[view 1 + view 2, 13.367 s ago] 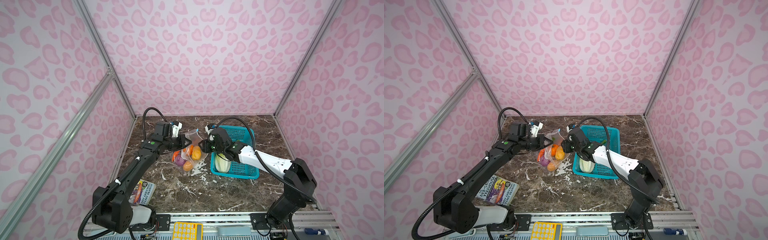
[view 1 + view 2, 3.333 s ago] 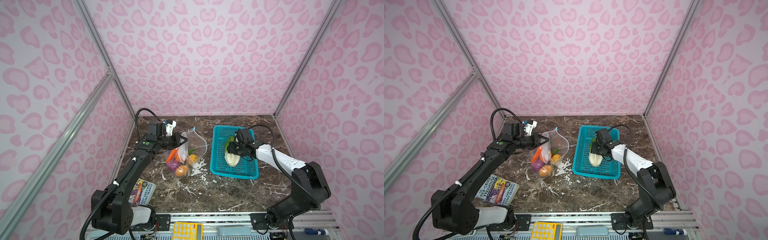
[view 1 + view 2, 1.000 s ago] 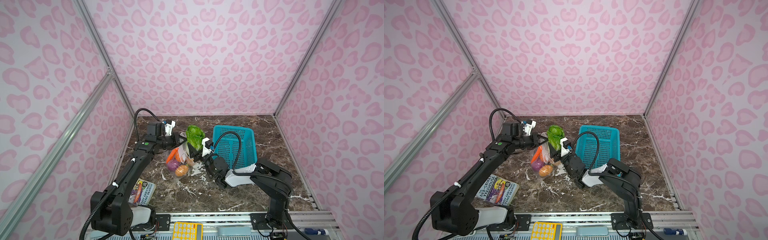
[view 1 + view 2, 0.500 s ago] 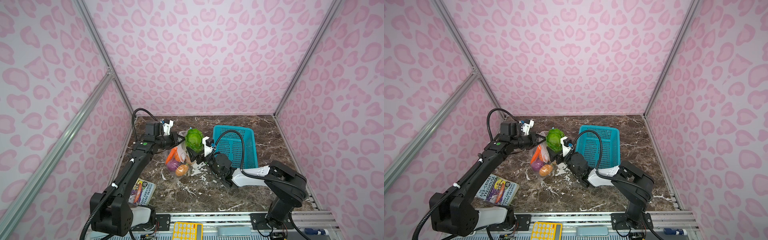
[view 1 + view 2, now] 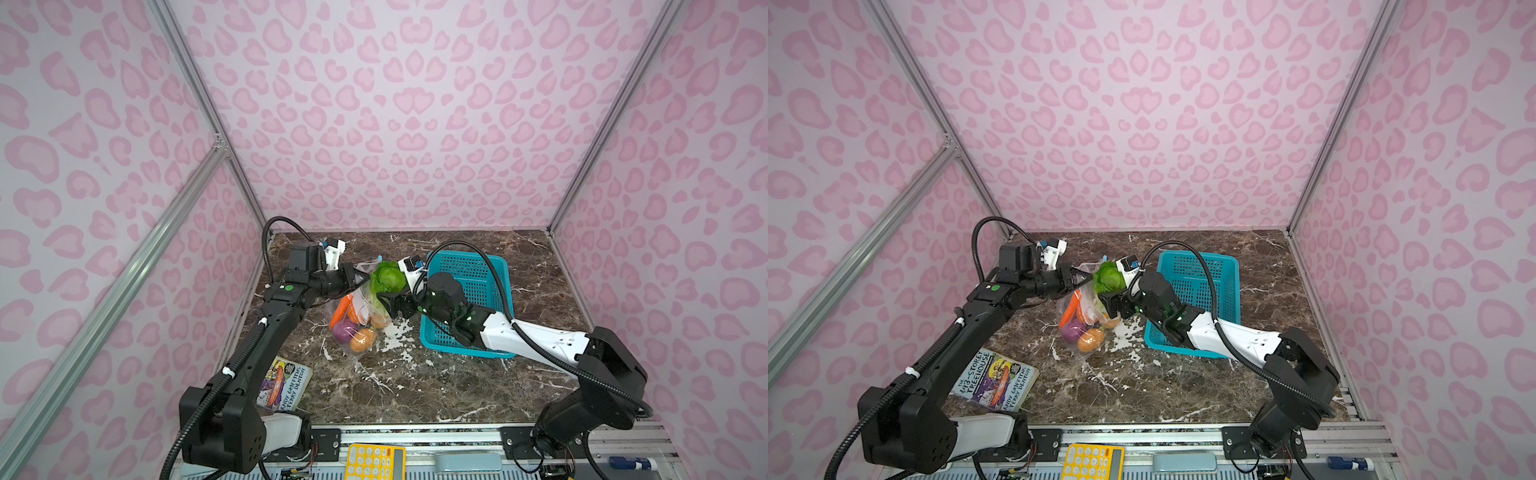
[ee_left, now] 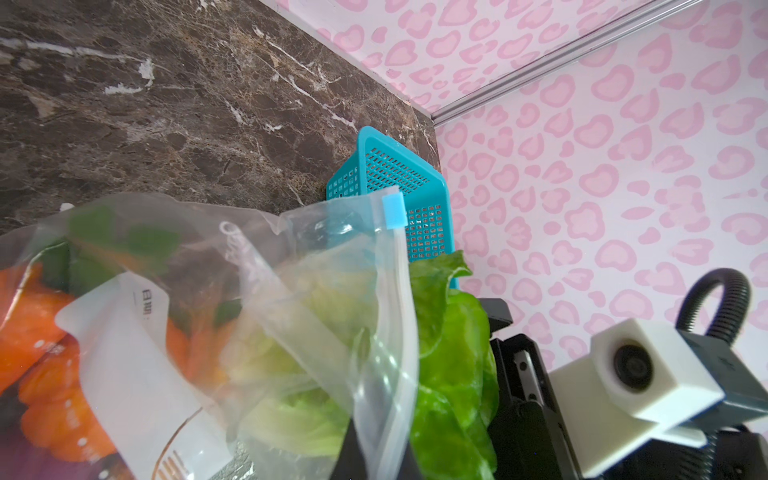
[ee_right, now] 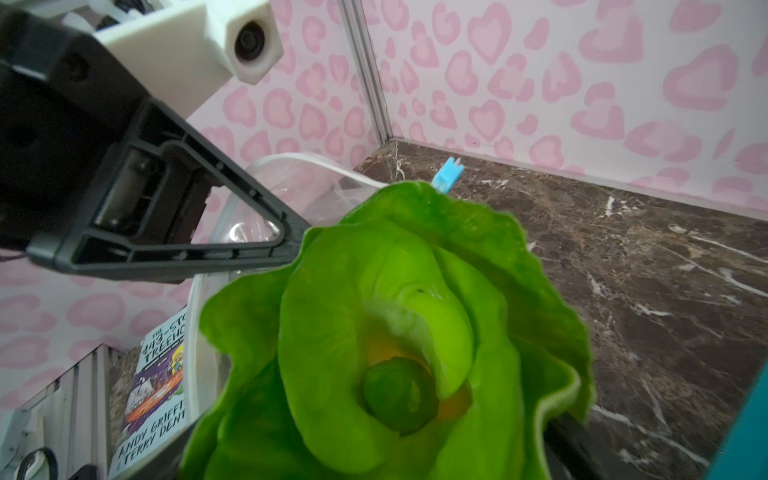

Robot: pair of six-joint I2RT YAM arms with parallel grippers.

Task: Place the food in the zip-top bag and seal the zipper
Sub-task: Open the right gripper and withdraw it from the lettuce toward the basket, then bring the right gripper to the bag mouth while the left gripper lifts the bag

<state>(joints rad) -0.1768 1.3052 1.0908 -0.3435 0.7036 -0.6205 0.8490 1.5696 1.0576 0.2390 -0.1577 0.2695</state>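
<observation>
My right gripper needs to grab the bag's rim next, opposite my left gripper and clear of the blue tab (image 5: 379, 258) (image 7: 447, 174), so that the cabbage can go in.
The green-white cabbage (image 5: 388, 277) (image 5: 1109, 277) stands upright in the mouth of the clear zip-top bag (image 5: 361, 303) (image 6: 291, 291), leafy top sticking out. Inside the bag lie a carrot (image 5: 340, 311), a purple onion (image 5: 344, 332) and an orange piece (image 5: 362, 340). My left gripper (image 5: 359, 276) (image 5: 1077, 277) is shut on the bag's rim, holding it up. The zipper's blue tab (image 6: 393, 212) (image 7: 447, 174) sits at the far end of the mouth. My right gripper (image 5: 390, 305) (image 5: 1111, 307) is open, jaws spread wide either side of the cabbage's (image 7: 395, 332) base.
A teal basket (image 5: 469, 266) stands right of the bag, under my right forearm. A book (image 5: 284, 384) lies at the front left. A yellow calculator (image 5: 374, 461) sits on the front rail. Pink walls close in three sides.
The right forearm has swung out to the right and its jaws have spread wider. The cabbage stays in the bag's mouth, a little lower. The left gripper still holds the rim.
</observation>
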